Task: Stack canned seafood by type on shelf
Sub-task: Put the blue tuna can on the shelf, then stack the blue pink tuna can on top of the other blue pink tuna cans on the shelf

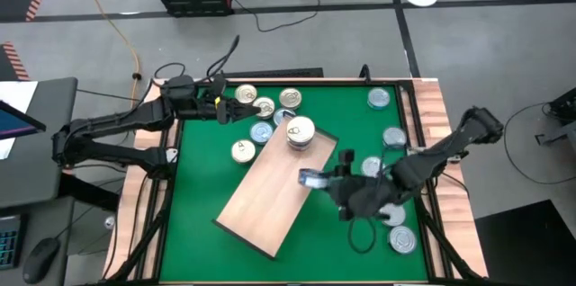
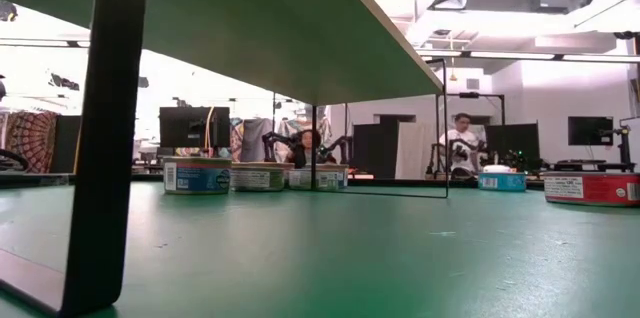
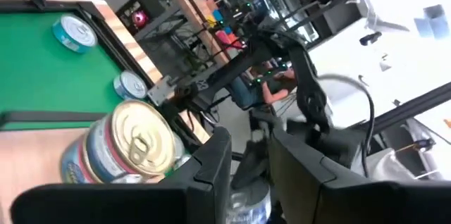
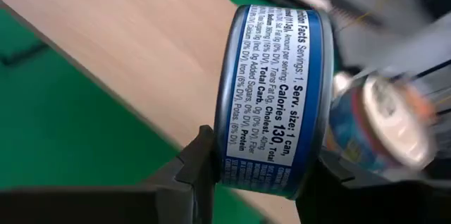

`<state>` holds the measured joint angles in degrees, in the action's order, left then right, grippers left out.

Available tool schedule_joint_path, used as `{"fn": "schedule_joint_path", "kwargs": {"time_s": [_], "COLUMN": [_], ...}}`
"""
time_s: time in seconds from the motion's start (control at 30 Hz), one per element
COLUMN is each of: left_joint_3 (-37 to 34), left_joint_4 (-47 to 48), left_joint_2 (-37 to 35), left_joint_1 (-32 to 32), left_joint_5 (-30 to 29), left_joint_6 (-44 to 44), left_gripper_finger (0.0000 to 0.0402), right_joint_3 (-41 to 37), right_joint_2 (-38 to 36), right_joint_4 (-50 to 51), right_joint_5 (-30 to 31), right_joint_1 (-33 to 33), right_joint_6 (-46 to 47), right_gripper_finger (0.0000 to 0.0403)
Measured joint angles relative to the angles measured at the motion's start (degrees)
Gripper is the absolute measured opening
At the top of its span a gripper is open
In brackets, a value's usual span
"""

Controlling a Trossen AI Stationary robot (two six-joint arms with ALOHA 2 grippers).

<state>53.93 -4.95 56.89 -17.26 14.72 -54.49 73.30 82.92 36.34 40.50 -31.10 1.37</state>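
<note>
My right gripper should keep hold of the blue tin (image 1: 312, 179) and move it about 6 cm outward over the tan board (image 1: 265, 196) and about 2 cm down until it sits flat there, because the tin is still tilted above the board. Only then should it let go.
The shelf (image 1: 261, 201) is a tan board on thin dark legs, lying slantwise across the green table. A stack of tins with a gold lid on top (image 1: 300, 131) stands on the shelf's far end. My right gripper (image 1: 315, 178) hangs over the shelf's right edge, shut on a blue-labelled tin (image 4: 275, 104). My left gripper (image 1: 223, 109) is at the far left among loose tins (image 1: 245, 94). It points level at the stack (image 3: 134, 146), its fingers a narrow gap apart with nothing at their tips. My right gripper pinches the blue tin between its two fingers, one on each flat face (image 4: 229, 160). The fingers slant down from the table's right. The tin sits on edge, its label wall toward the wrist camera, lifted clear above the shelf (image 4: 141, 48).
Loose tins lie on the green table: several by the far left (image 1: 264, 106), one beside the shelf (image 1: 243, 151), more along the right side (image 1: 393, 137) and near right (image 1: 402, 239). Wooden rails frame the table (image 1: 432, 97). A person sits in the room beyond (image 2: 462, 143).
</note>
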Motion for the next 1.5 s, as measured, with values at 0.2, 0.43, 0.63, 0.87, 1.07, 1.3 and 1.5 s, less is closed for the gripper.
{"fn": "schedule_joint_path", "kwargs": {"time_s": [0.2,0.43,0.63,0.87,1.07,1.3,1.5], "left_joint_3": [0.0,0.0,0.0,0.0,0.02,0.0,0.01], "left_joint_4": [0.0,2.06,2.84,3.02,5.42,20.83,28.75], "left_joint_2": [-0.03,-0.05,-0.05,-0.05,-0.1,-0.05,-0.05], "left_joint_1": [1.34,1.77,2.04,2.04,2.03,0.74,0.77], "left_joint_5": [-4.87,-5.28,-4.93,-4.69,-4.96,-8.86,-10.41], "left_joint_6": [-0.46,-1.88,-1.76,-1.73,2.63,8.46,13.17], "left_gripper_finger": [0.0091,0.0091,0.0091,0.0091,0.0091,0.0091,0.0091], "right_joint_3": [5.86,7.69,7.71,7.8,10.29,10.9,10.88], "right_joint_2": [7.74,12.77,13.85,13.81,13.68,11.86,3.3], "right_joint_4": [0.74,1.09,2.51,1.18,1.27,3.29,16.51], "right_joint_5": [8.83,9.36,10.53,10.66,10.53,10.87,15.24], "right_joint_1": [-0.51,4.42,7.05,7.35,4.93,2.19,0.75], "right_joint_6": [-15.1,-23.7,-24.39,-23.88,-18.63,-13.22,16.49], "right_gripper_finger": [0.0168,0.017,0.0211,0.0286,0.0307,0.0306,0.0306]}}
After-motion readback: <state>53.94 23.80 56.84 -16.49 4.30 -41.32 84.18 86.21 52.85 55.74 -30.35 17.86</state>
